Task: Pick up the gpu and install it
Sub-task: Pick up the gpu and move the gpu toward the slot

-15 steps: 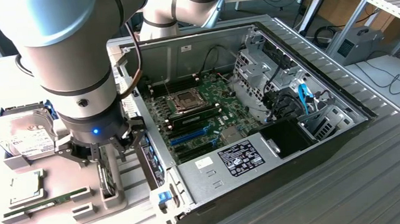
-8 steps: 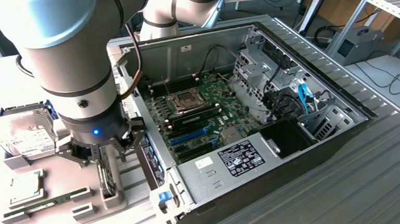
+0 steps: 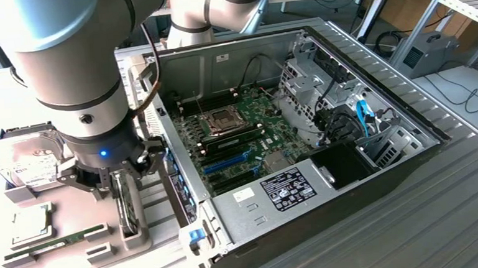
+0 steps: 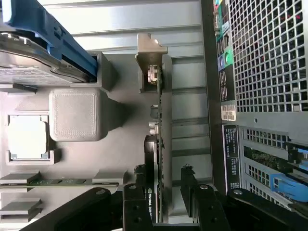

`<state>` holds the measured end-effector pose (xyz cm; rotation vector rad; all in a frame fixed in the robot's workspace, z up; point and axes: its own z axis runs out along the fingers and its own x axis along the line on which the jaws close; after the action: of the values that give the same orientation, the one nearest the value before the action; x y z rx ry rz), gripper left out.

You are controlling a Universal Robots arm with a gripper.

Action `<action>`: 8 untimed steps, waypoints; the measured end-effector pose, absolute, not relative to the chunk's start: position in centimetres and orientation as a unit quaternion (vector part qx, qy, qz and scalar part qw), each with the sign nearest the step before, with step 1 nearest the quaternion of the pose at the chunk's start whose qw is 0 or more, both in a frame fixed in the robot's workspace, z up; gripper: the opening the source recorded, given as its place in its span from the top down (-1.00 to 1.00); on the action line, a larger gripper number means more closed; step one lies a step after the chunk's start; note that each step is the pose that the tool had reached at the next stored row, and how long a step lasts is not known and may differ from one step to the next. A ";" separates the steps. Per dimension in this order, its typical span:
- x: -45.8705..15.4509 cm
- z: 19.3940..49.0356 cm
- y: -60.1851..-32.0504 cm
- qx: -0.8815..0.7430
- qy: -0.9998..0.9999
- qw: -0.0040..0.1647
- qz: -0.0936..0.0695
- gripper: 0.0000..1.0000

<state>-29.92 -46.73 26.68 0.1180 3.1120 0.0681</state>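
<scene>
My gripper takes hold of the GPU by the cooler end (image 4: 155,192) opposite its bracket next, which leaves the GPU's metal bracket (image 4: 150,53) free for installing.
The gpu (image 4: 162,120) stands on its long edge in a grey holder (image 3: 135,235) beside the open computer case (image 3: 374,163). Its dark board runs away from the camera and its metal bracket (image 4: 151,50) is at the far end. My gripper (image 4: 163,192) is open and sits over the card's near end, with one black finger (image 4: 139,190) on the cooler side and the other finger (image 4: 188,190) on the far side; a gap shows only on the far side. In the exterior view my gripper (image 3: 122,186) hangs just above the gpu (image 3: 127,212), at the case's left wall.
The motherboard (image 3: 239,137) lies bare inside the case, with blue slots (image 3: 224,164) near its front. On the grey fixture plate are a hard drive (image 3: 24,159), a processor chip (image 3: 33,224) and a green memory stick (image 3: 54,243). The case's perforated wall (image 4: 267,53) runs close alongside the card.
</scene>
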 end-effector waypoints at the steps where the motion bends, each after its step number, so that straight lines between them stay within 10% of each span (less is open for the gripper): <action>1: -30.6 25.5 -46.1 0.038 0.999 0.013 0.022 0.15; 8: -30.7 25.5 -45.8 0.038 0.999 0.013 0.022 0.47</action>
<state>-30.68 -45.84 25.52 0.1180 3.1122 0.0676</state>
